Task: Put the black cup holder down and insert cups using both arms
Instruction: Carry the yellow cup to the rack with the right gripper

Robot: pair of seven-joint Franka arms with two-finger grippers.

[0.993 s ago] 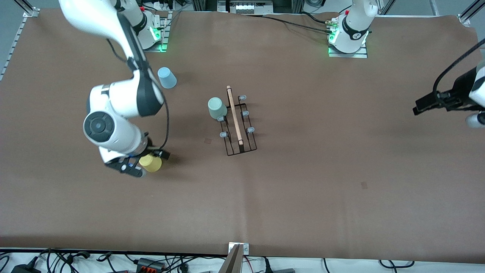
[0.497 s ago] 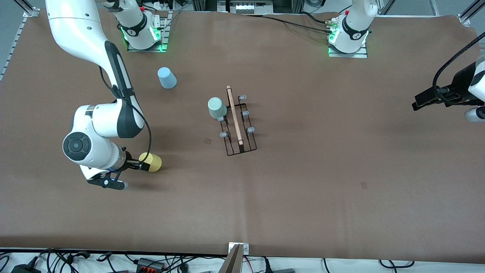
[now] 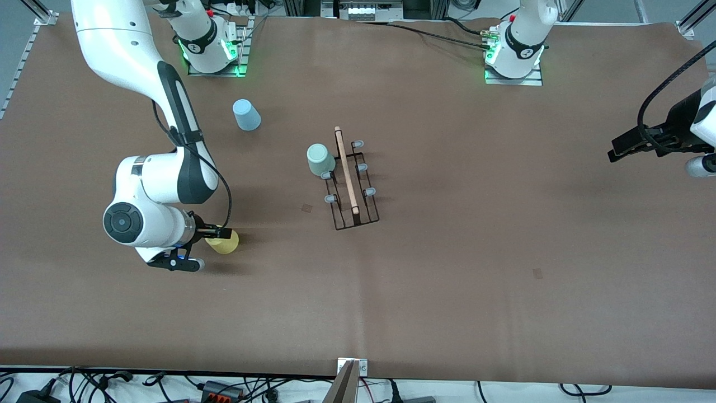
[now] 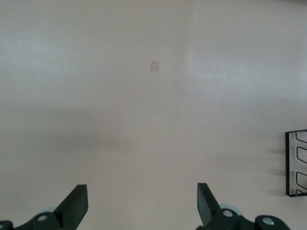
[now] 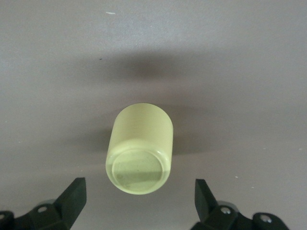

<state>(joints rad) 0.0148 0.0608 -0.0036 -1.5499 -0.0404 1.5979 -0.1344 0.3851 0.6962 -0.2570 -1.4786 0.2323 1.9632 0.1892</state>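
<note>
My fingers stop short of the yellow cup's base (image 5: 137,171) and would miss if I closed now, so I should lower my right gripper about 3 cm before I close it on the cup.
The yellow cup (image 3: 225,242) stands upside down on the table, its base toward my right gripper (image 3: 205,246). In the right wrist view the cup (image 5: 139,153) lies just ahead of the open, empty right gripper (image 5: 138,201), centred between the fingers. The black cup holder (image 3: 352,179) stands mid-table. The mint green cup (image 3: 320,159) sits on one of its pegs. The light blue cup (image 3: 246,115) stands upside down near the right arm's base. My left gripper (image 3: 700,167) waits open and empty (image 4: 142,201) over bare table at the left arm's end.
The brown table cover (image 3: 475,252) is bare round the rack and the cups. A corner of the rack shows at the edge of the left wrist view (image 4: 297,163). Cables and a metal bracket (image 3: 349,380) lie along the table's near edge.
My right gripper came down by the yellow cup, shifting a little toward the right arm's end of the table. The cup stayed put. The left arm barely moved.
</note>
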